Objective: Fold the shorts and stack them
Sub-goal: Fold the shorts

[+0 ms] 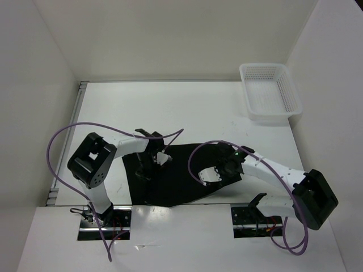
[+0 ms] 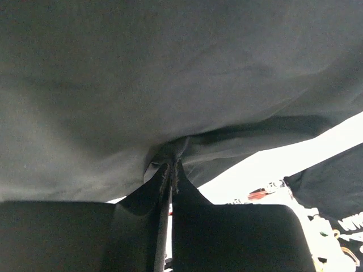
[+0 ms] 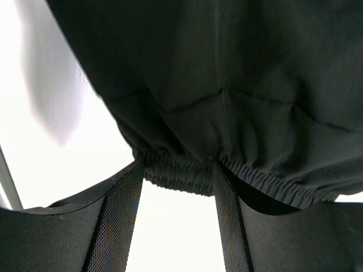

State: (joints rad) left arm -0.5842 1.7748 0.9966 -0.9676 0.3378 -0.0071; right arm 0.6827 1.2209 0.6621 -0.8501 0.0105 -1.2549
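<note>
Next, my right gripper pinches the gathered elastic waistband near its end (image 1: 235,178) to fold the shorts (image 1: 176,173), matching my left gripper's pinched fold.
The black shorts (image 1: 176,173) lie spread flat on the white table between the two arms. My left gripper (image 1: 148,164) is at their left part. In the left wrist view it (image 2: 172,164) is shut on a pinched fold of the shorts (image 2: 170,73), and the cloth rises in a tent above the tips. My right gripper (image 1: 211,177) is at the right part of the shorts. In the right wrist view its jaws (image 3: 177,167) stand apart, with the gathered elastic waistband (image 3: 181,173) of the shorts (image 3: 227,73) lying across the two fingertips and bare table showing between the fingers.
A white mesh basket (image 1: 269,116) stands at the table's far right corner with nothing visible in it. White walls close the table in on the left, back and right. Purple cables loop above both arms.
</note>
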